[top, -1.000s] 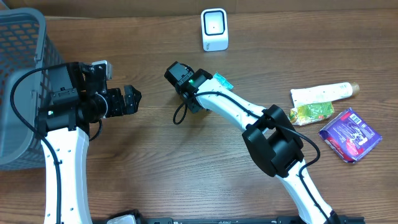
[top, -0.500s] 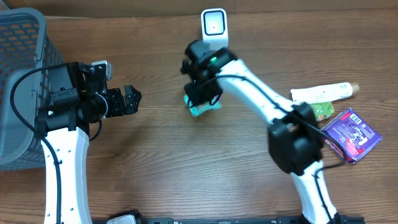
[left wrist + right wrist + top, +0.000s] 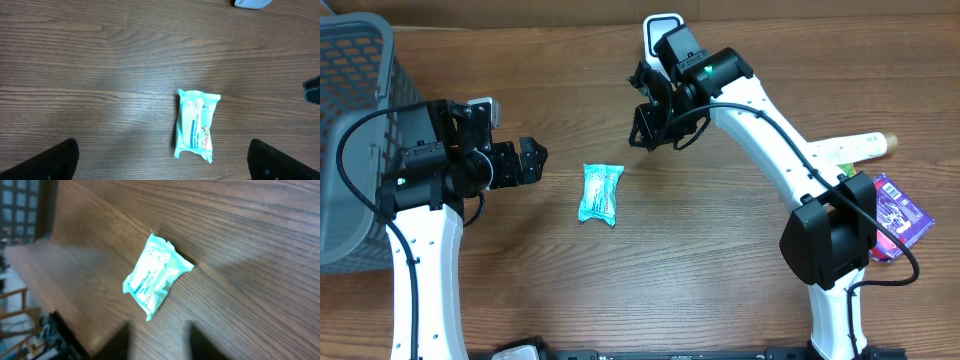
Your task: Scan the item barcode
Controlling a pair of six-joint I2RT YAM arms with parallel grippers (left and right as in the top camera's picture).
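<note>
Next, my right gripper takes hold of the wipes packet [image 3: 601, 193] by its near long edge, which leaves its broad sides free for scanning the barcode.
The item, a teal wipes packet [image 3: 601, 193], lies flat on the wooden table, free of both grippers. The left wrist view shows it [image 3: 196, 124] ahead and slightly right; the right wrist view shows it [image 3: 154, 275] beyond the fingers. My right gripper [image 3: 647, 130] hangs open above the table, up and to the right of the packet, with nothing between its blurred fingers [image 3: 112, 345]. Right behind that arm stands the white scanner [image 3: 661, 30], partly hidden. My left gripper [image 3: 535, 160] is wide open to the packet's left, its fingertips [image 3: 52, 162] far apart.
A grey mesh basket [image 3: 350, 120] stands at the far left beside the left arm. At the right edge lie a white tube [image 3: 865, 145] and a purple packet [image 3: 903, 212], partly behind the right arm.
The right gripper opened and let go of the teal packet, which now lies on the table. The right arm swung toward the scanner. The left arm has not moved.
</note>
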